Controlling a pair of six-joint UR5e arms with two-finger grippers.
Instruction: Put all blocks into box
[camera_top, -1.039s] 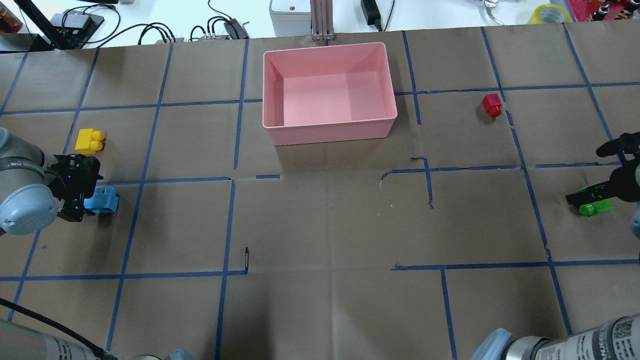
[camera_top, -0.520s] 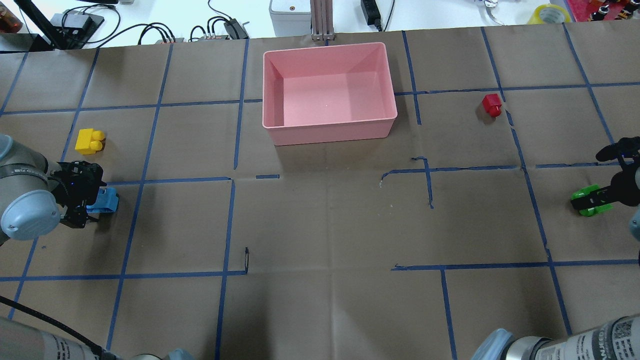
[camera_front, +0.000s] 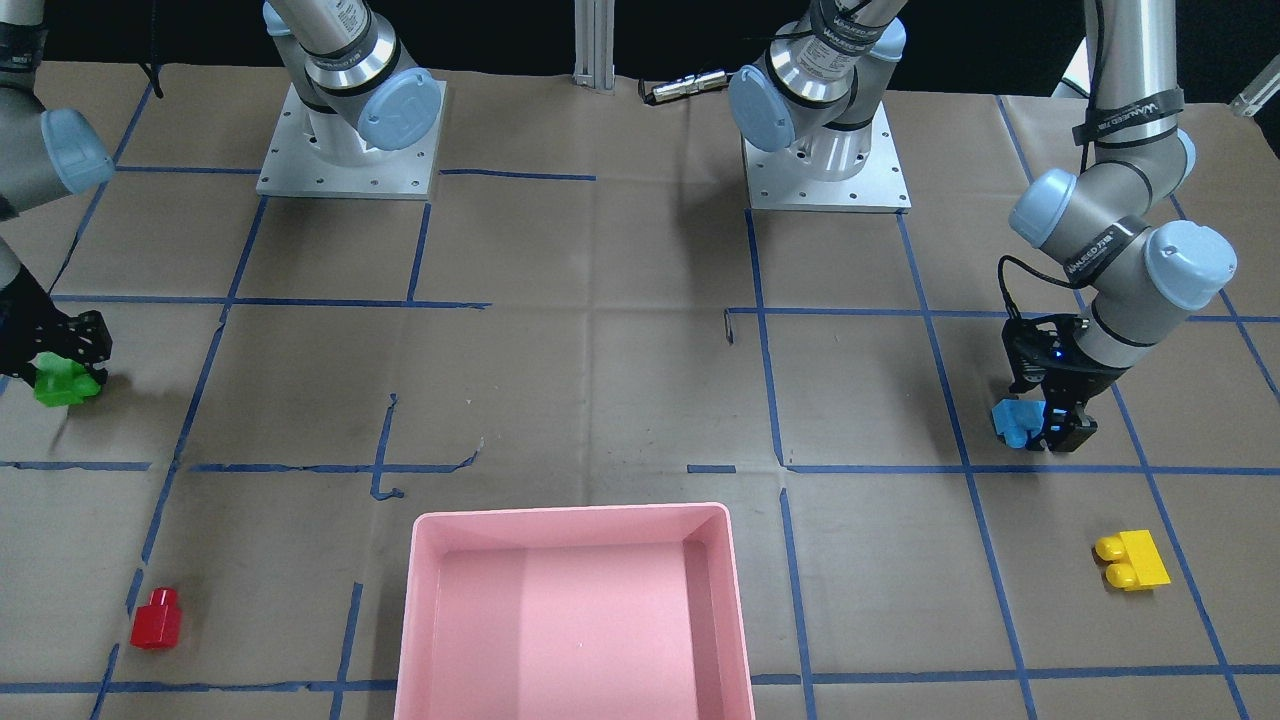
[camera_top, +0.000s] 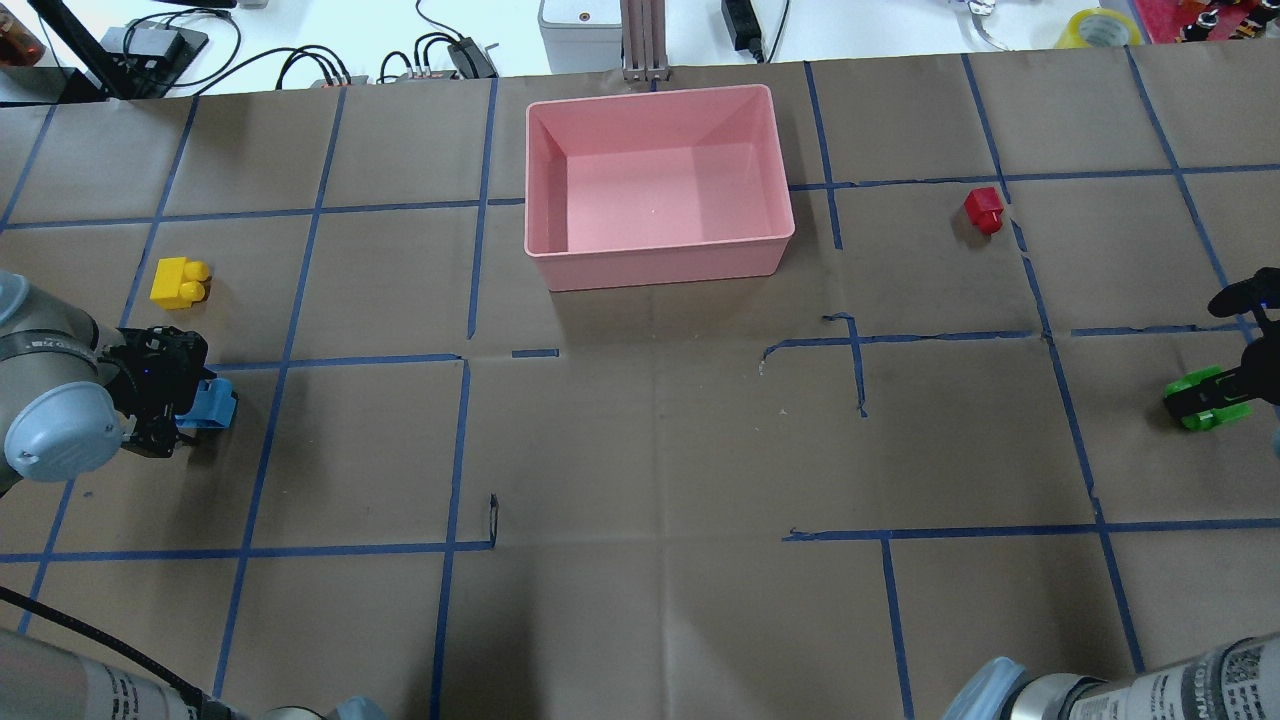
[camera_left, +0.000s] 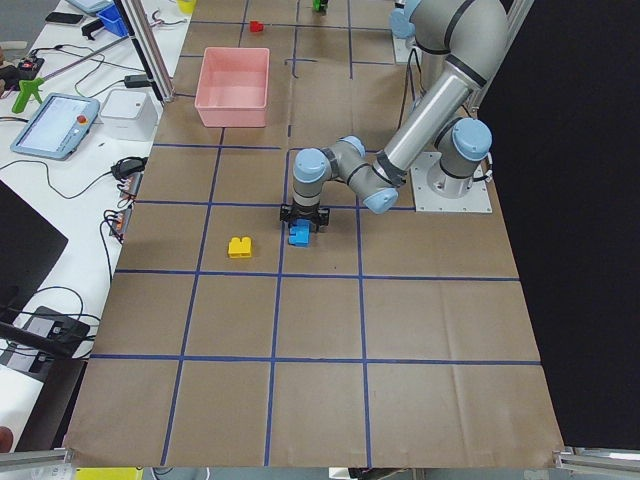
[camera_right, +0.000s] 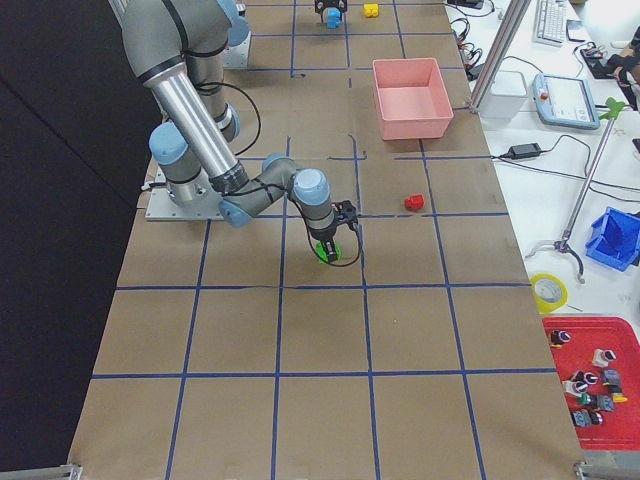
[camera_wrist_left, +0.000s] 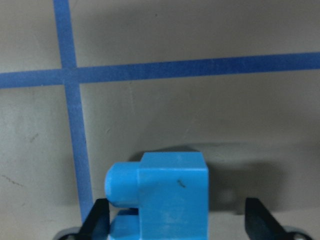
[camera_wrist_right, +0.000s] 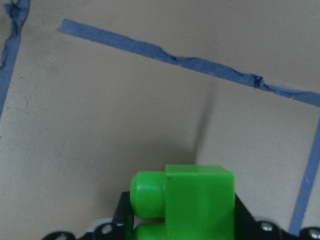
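The left gripper grabs the blue block (camera_front: 1020, 420) with one finger on its round knobs and the other on its flat back next, to put the block into the pink box (camera_front: 570, 612).
The blue block (camera_top: 212, 404) lies on the table at the left, between the fingers of my left gripper (camera_top: 188, 412), which is open. In the left wrist view a gap shows between the blue block (camera_wrist_left: 165, 195) and one finger (camera_wrist_left: 256, 216). My right gripper (camera_top: 1200, 398) is shut on the green block (camera_top: 1215, 408), seen close up in the right wrist view (camera_wrist_right: 195, 200). The yellow block (camera_top: 180, 284) lies just beyond the left gripper. The red block (camera_top: 984, 209) lies right of the pink box (camera_top: 660, 268), which holds nothing.
Brown paper with blue tape lines covers the table. Cables, a white device and a metal post (camera_top: 640, 40) stand beyond the far edge, behind the box. Both arm bases (camera_front: 350, 130) are on the robot's side.
The right gripper closed on the green block and carried it toward the view's right edge. The left gripper shifted slightly further over the blue block, which stayed in place.
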